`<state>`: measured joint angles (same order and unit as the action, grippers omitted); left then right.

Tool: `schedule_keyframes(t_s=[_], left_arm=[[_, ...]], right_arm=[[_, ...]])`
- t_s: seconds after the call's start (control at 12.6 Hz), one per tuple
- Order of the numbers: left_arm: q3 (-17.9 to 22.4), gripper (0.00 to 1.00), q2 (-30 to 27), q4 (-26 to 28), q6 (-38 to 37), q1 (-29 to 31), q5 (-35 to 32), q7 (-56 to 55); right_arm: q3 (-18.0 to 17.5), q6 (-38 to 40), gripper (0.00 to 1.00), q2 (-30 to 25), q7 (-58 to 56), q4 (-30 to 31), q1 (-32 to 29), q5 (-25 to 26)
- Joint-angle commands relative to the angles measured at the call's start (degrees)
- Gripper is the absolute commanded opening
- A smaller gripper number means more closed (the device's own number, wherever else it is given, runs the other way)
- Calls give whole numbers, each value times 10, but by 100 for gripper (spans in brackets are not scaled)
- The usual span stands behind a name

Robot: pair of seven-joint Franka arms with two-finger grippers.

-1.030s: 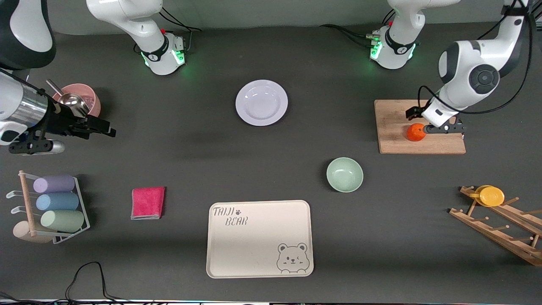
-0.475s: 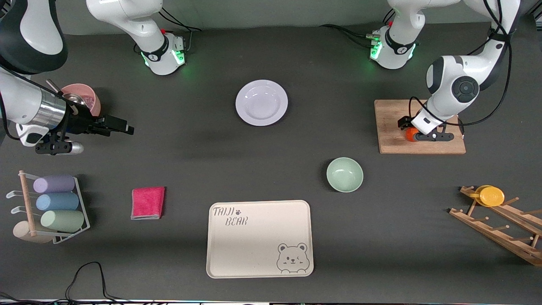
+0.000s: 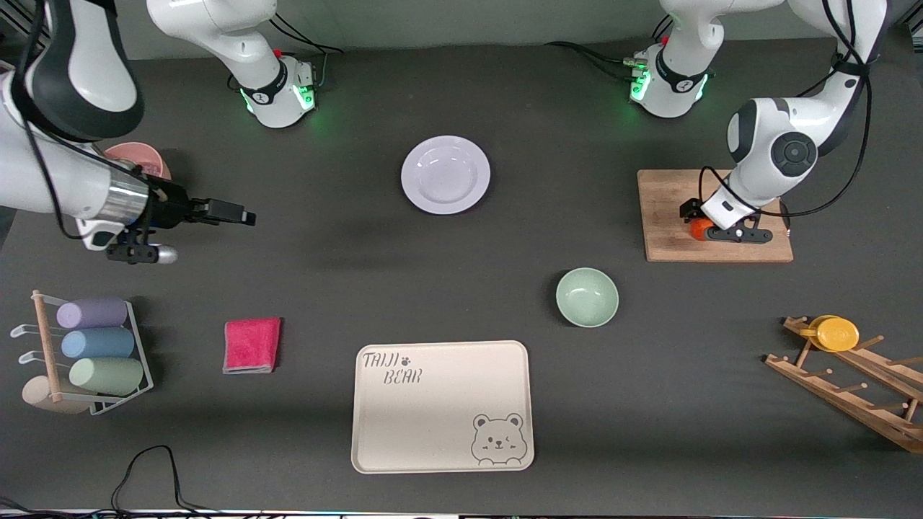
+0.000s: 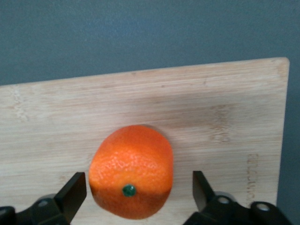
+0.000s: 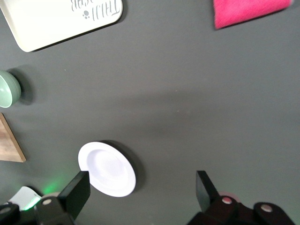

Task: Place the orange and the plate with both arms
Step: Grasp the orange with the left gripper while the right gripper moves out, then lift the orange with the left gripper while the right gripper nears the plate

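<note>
My left gripper is ready to close, because its fingers are beside the orange (image 3: 697,228), low over the cutting board (image 3: 670,249).
The orange (image 3: 697,228) lies on a wooden cutting board (image 3: 670,249) toward the left arm's end of the table. My left gripper (image 3: 710,231) is low over it and open. In the left wrist view the orange (image 4: 131,164) sits between the two fingers (image 4: 75,187) with a gap on each side, and my left gripper (image 4: 138,187) is not touching it. The white plate (image 3: 445,174) lies on the table midway between the two bases. My right gripper (image 3: 241,215) is open and empty over bare table toward the right arm's end. The right wrist view shows the plate (image 5: 107,168) ahead of my right gripper (image 5: 140,190).
A pale green bowl (image 3: 587,297) and a beige bear tray (image 3: 442,406) lie nearer the front camera. A pink cloth (image 3: 252,345), a cup rack (image 3: 86,353) and a pink bowl (image 3: 144,157) are at the right arm's end. A wooden rack holds a yellow mug (image 3: 836,334).
My right gripper has moved from beside the pink bowl toward the table's middle. My left gripper has moved down over the orange and now straddles it.
</note>
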<state>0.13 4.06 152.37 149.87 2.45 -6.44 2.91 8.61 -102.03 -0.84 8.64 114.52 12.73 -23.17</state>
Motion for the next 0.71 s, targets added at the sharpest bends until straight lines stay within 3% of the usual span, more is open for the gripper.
schedule_keyframes(t_s=[0.0,0.16,0.24,0.32,0.4,0.63], left_arm=[[2,100,10,-4,10,4,-9,12],[3,99,10,-4,10,4,-9,12],[6,90,10,-5,10,4,-9,12],[11,21,10,-5,10,4,-9,12],[12,0,9,-5,10,4,-9,12],[13,0,9,-5,8,4,-9,12]], right_arm=[[4,-69,100,-30,88,56,46,-15],[10,-87,100,-46,96,82,54,-16],[10,-97,100,-46,96,90,55,-38],[9,-128,100,-46,94,107,56,-69],[7,-156,100,-45,95,121,66,-81],[7,-192,100,-24,94,129,110,-86]])
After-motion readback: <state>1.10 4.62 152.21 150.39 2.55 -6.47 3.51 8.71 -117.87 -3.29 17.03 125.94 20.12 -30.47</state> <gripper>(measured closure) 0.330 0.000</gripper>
